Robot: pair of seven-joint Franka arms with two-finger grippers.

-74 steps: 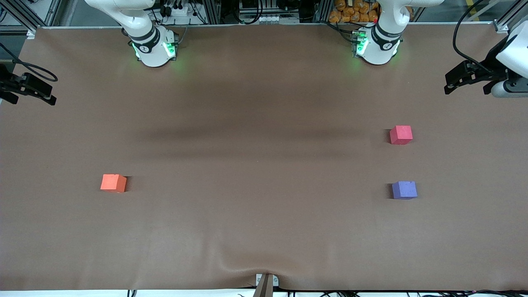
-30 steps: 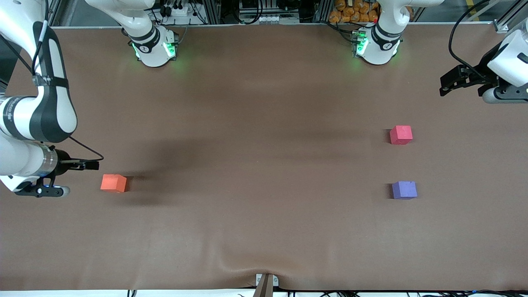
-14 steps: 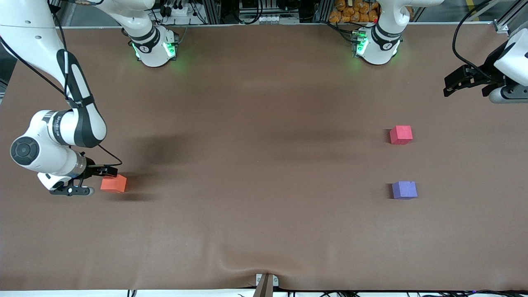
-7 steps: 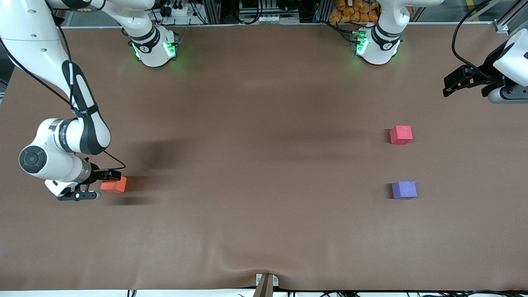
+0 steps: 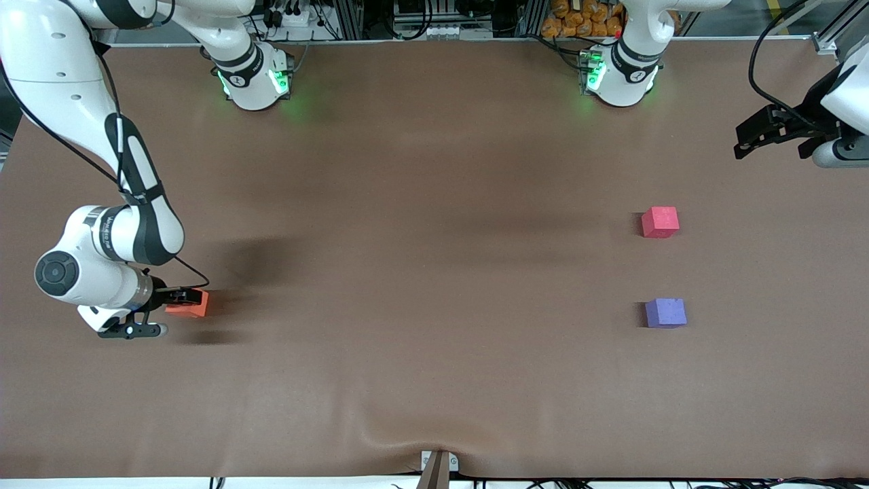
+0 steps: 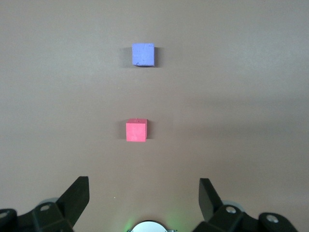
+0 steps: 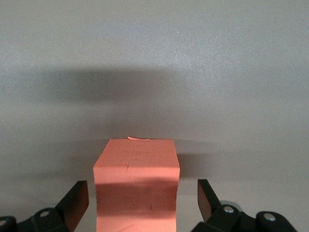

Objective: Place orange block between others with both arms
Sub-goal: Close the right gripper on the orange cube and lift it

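My right gripper should next grab the two opposite sides of the orange block [image 5: 195, 307]. Then it can place the block between the other blocks.
The orange block [image 5: 195, 307] lies on the brown table toward the right arm's end. My right gripper [image 5: 182, 297] is down at it, open, with one finger on each side of the block [image 7: 137, 179] and a gap left at both. The pinkish-red cube [image 5: 660, 221] and the purple-blue cube [image 5: 665, 312] sit apart toward the left arm's end, the purple-blue one nearer the front camera. My left gripper [image 5: 770, 130] hangs open and empty over that end of the table; its wrist view shows the pinkish-red cube [image 6: 136, 130] and the purple-blue cube [image 6: 143, 54].
Both green-lit bases [image 5: 254, 78] [image 5: 618, 75] stand along the edge of the table farthest from the front camera. A small metal bracket [image 5: 438, 465] sits at the nearest edge, where the brown cloth [image 5: 434, 272] wrinkles.
The right arm has swung in from the table's end and come down, so its open fingers now straddle the orange block. The left arm has barely shifted. No cube has moved.
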